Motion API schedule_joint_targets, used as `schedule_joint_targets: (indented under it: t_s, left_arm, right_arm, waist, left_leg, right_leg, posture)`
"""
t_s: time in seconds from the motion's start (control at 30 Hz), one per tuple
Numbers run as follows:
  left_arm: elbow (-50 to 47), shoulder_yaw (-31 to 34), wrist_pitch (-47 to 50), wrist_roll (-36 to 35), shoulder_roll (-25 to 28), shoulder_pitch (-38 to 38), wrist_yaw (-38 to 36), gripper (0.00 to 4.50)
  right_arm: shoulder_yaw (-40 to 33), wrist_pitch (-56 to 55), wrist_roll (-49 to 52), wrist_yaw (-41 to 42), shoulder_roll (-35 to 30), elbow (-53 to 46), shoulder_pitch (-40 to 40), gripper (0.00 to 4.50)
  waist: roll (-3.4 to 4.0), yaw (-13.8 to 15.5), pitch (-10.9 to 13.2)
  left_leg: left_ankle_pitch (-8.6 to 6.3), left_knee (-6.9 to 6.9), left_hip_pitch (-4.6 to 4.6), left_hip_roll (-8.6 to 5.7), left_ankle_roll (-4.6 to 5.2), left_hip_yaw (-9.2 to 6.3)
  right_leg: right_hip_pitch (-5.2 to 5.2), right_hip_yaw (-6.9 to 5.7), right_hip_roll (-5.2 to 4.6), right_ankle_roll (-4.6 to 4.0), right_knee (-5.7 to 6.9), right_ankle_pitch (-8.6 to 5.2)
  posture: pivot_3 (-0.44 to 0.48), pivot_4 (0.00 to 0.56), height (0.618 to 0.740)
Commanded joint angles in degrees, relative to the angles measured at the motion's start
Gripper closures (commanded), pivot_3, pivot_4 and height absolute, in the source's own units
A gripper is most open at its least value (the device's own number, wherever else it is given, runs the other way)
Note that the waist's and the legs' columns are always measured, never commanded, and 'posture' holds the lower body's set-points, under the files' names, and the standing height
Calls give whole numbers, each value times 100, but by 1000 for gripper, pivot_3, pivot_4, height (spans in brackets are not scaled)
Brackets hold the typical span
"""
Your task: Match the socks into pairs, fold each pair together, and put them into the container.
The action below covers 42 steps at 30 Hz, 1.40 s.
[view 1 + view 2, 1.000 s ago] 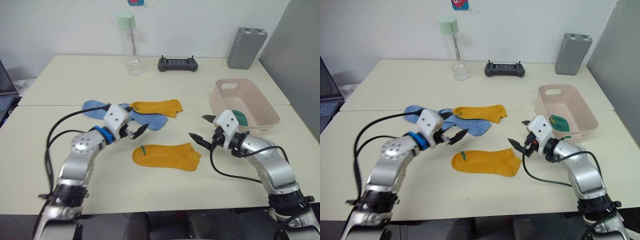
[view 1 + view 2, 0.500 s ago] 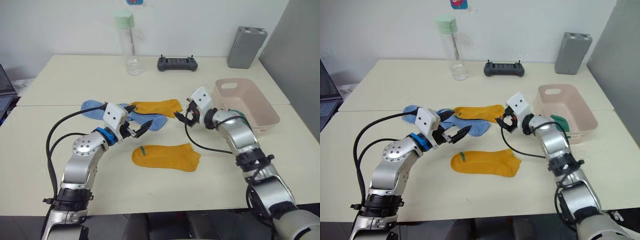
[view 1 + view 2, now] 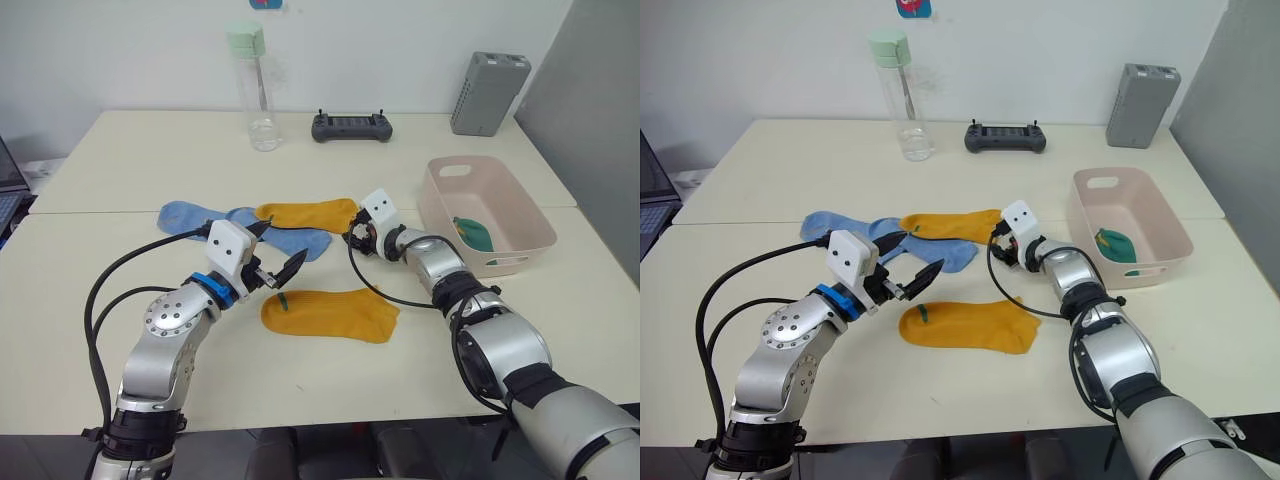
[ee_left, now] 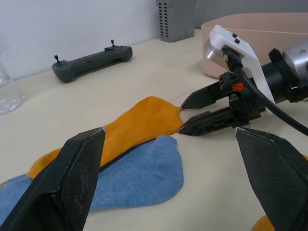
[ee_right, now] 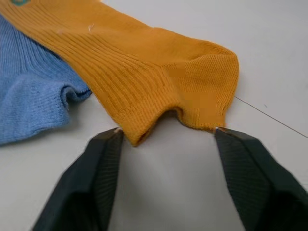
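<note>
I need to lay the mustard-yellow sock over the matching sock [image 3: 335, 315] as a pair, so next my right gripper should pick it up by its cuff end [image 3: 346, 213].
Two mustard-yellow socks lie on the table: the far one [image 3: 305, 213] partly over a light blue sock [image 3: 292, 240], the near one [image 3: 330, 315] flat by itself. A second blue sock [image 3: 190, 215] lies further left. My right gripper [image 3: 349, 237] is open, low at the far yellow sock's [image 5: 159, 62] right end, one finger on each side of its edge. My left gripper [image 3: 286, 240] hangs open above the blue sock, between the two yellow socks, and holds nothing. The pink container [image 3: 520, 205] stands at the right with dark green fabric [image 3: 470, 231] inside.
A clear bottle with a green cap [image 3: 252, 85], a black controller [image 3: 352, 126] and a grey upright box [image 3: 488, 92] stand along the table's back. The right arm's cable [image 3: 375, 285] loops over the table near the front yellow sock.
My right gripper has swung from in front of the container leftward to the far yellow sock's end and come down to it. The left gripper has barely shifted. No sock has moved.
</note>
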Motion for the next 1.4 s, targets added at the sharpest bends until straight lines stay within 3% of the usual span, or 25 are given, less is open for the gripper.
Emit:
schedule_joint_targets:
  t_s: [0.03, 0.2, 0.5, 0.6, 0.67, 1.03, 1.2, 1.4]
  left_arm:
    - [-222, 30, -47, -55, 22, -61, 25, 0]
    - [-118, 6, -73, -23, 26, -191, 9, 0]
    - [-86, 21, -79, -30, 95, -201, -70, 0]
    - [-126, 27, -59, -47, 152, -154, -114, 0]
    - [-197, 58, -13, -95, 211, -110, -179, 0]
    - [-292, 285, -90, -296, 1082, 363, -1005, 0]
    - [119, 244, -495, -97, 1274, 314, -1247, 0]
    - [1183, -408, -1778, 723, 1382, -220, -1596, 0]
  right_arm:
    - [-152, -220, -18, 22, 48, 75, -243, 2644]
    - [-234, -276, -55, 33, 127, 218, -338, 4453]
    - [-380, -209, 79, 333, 105, -132, -189, 4481]
    - [-393, -13, 156, 589, 63, -680, 77, 4481]
    - [-390, 321, 252, 774, 7, -1351, 378, 4481]
    - [-403, 4581, 1585, 1189, -1123, -7892, 3147, 4481]
    - [-632, 5661, 2189, 1083, -1582, -9078, 3625, 4481]
    - [-916, 6411, 2911, 1054, -1948, -9777, 4037, 4481]
  waist:
    - [0, -18, 0]
    - [0, -23, 0]
    - [1, -37, 1]
    - [1, -38, 1]
    - [1, -32, 1]
    - [6, 44, 4]
    - [6, 41, 4]
    - [5, 70, 3]
  left_leg:
    - [0, 0, 0, 0, 0, 0]
    - [0, -1, 0, 0, 0, -2]
    - [0, -1, -1, 0, 0, -2]
    - [0, -2, -1, 0, 0, -3]
    - [0, -3, -1, 0, 0, -3]
    - [-1, -23, -6, 2, -1, -9]
    - [-1, -24, -3, 3, -1, -6]
    - [-1, -21, -4, -1, -1, -2]
  right_leg:
    - [0, 0, 0, 0, 0, 0]
    - [0, -2, 0, 0, -1, 0]
    - [0, -2, 0, -1, -1, -1]
    - [0, -3, 0, 0, -2, -1]
    - [0, -3, 0, 0, -2, -1]
    - [-13, -11, -1, -8, -1, -28]
    - [-16, -6, -2, -23, -2, -46]
    - [-21, 2, -3, -32, -4, -51]
  posture:
    - [0, 150, 740]
    - [0, 150, 740]
    - [0, 150, 740]
    - [0, 150, 740]
    - [0, 150, 740]
    - [0, 150, 740]
    - [0, 150, 740]
    - [0, 150, 740]
